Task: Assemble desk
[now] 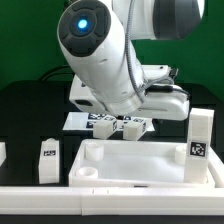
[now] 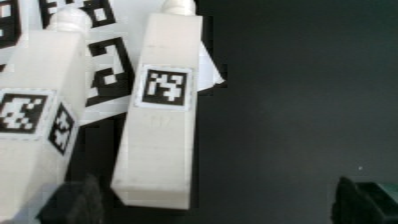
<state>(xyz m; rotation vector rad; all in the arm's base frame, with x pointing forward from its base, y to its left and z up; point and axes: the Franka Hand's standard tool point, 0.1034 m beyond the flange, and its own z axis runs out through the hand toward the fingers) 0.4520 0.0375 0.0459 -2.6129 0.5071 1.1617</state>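
The nearer leg's end (image 2: 151, 192) is below my gripper's fingers, which would miss it if they closed now, so my gripper needs to lower first, then close on it.
The desk slab (image 1: 135, 160) lies flat near the front, with a round socket (image 1: 88, 172) at its corner. One white leg (image 1: 200, 135) stands at the exterior view's right and another leg (image 1: 48, 158) at the left, both tagged. Two more legs lie side by side under the arm (image 1: 118, 123). In the wrist view the nearer leg (image 2: 160, 120) shows its tag, and the other leg (image 2: 36, 110) lies beside it. My gripper (image 2: 222, 205) is open. The nearer leg's end lies between the fingers, close to one dark fingertip (image 2: 80, 200) and far from the other (image 2: 370, 200).
The marker board (image 2: 107, 55) lies under the two lying legs on the black table. A long white border rail (image 1: 110, 195) runs along the front. A further white piece (image 1: 3, 152) shows at the exterior view's left edge. The arm's body hides the table's middle.
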